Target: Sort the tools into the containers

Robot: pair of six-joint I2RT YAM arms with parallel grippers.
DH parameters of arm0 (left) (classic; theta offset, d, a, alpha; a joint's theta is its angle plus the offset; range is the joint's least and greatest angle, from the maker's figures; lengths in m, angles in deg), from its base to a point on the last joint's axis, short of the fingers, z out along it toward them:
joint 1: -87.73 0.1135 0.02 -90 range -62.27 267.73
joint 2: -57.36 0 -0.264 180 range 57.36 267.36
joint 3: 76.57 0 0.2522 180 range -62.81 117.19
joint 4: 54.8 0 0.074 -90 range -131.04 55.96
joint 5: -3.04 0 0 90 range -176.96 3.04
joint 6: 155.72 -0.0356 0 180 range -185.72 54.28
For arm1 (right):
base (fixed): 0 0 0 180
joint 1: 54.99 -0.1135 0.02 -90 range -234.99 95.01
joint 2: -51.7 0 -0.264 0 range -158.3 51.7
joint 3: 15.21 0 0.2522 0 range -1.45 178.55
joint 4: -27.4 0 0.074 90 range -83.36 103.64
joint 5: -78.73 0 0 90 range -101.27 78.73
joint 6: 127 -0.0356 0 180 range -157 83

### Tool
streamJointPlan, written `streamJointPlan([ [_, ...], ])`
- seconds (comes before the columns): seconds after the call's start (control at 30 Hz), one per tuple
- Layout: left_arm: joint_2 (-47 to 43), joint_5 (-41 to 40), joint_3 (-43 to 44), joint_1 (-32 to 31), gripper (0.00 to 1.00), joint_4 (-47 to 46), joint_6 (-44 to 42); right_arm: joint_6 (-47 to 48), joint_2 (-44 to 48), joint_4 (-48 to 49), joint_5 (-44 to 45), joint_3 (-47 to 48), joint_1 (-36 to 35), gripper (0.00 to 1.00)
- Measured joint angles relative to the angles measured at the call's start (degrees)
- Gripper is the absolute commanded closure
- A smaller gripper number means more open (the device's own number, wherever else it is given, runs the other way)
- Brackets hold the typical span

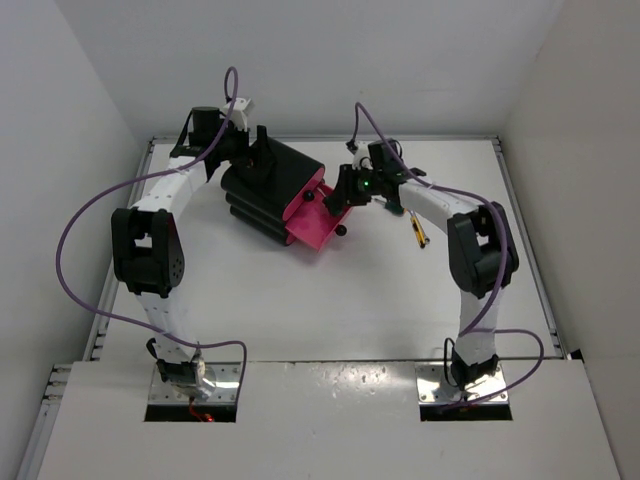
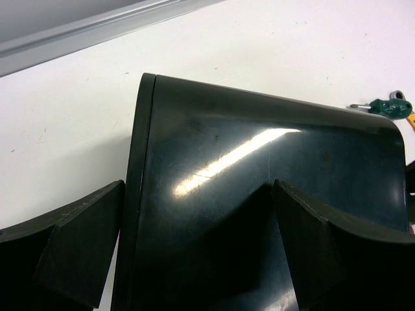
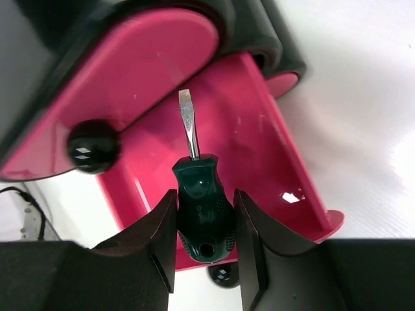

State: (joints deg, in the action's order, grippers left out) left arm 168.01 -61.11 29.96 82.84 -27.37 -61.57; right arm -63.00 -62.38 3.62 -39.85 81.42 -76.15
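Observation:
My right gripper opens next, since the screwdriver's blade and handle [image 3: 198, 175] both lie inside the open drawer's sides, over its pink bottom.
The black cabinet [image 1: 268, 188] stands at the back centre with one magenta-pink drawer [image 1: 318, 230] pulled out. My right gripper [image 1: 346, 194] hovers over that open drawer [image 3: 266, 155], shut on the green-handled screwdriver [image 3: 200, 191], whose blade points into the drawer. The drawer above [image 3: 142, 71] is closed, with a black knob [image 3: 93, 146]. My left gripper [image 1: 260, 160] rests on the cabinet top [image 2: 259, 168], jaws wide open [image 2: 198, 191]; one finger hangs past the cabinet's side edge. The scissors are not visible; the wrench lies on the table right of the cabinet.
A yellow-handled tool [image 1: 419, 231] lies on the table right of the cabinet, under my right arm. A second green-handled tool [image 2: 388, 107] shows past the cabinet's far corner. The table's raised rail [image 2: 97, 29] runs behind the cabinet.

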Motion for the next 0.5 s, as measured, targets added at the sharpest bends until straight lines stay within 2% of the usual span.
streamJointPlan([
  [0.1, 0.0, 0.0, 0.0, 0.0, 0.01, -0.1, 0.0, 0.0, -1.2, -0.1, 0.7, 0.0, -0.1, 0.94],
  [0.17, 0.0, 0.0, 0.0, 0.0, 0.01, -0.1, 0.0, 0.0, -1.5, -0.3, 1.2, 0.0, -0.1, 0.90],
  [0.2, 0.0, 0.0, 0.0, 0.0, 0.01, -0.1, 0.0, 0.0, -1.5, -0.4, 1.3, 0.1, -0.2, 0.79],
  [0.27, 0.1, 0.0, 0.0, 0.0, 0.01, -0.2, 0.0, 0.0, -1.5, -0.3, 1.6, 0.5, -0.3, 0.67],
  [0.37, 0.1, 0.1, 0.0, 0.0, 0.01, -0.3, 0.0, -0.1, -1.5, -0.3, 1.6, 1.0, -0.7, 0.56],
  [0.5, 0.1, 0.2, -0.1, 0.0, 0.01, -0.4, 0.0, 0.0, -1.5, -0.3, 1.6, 1.1, -1.0, 0.52],
])
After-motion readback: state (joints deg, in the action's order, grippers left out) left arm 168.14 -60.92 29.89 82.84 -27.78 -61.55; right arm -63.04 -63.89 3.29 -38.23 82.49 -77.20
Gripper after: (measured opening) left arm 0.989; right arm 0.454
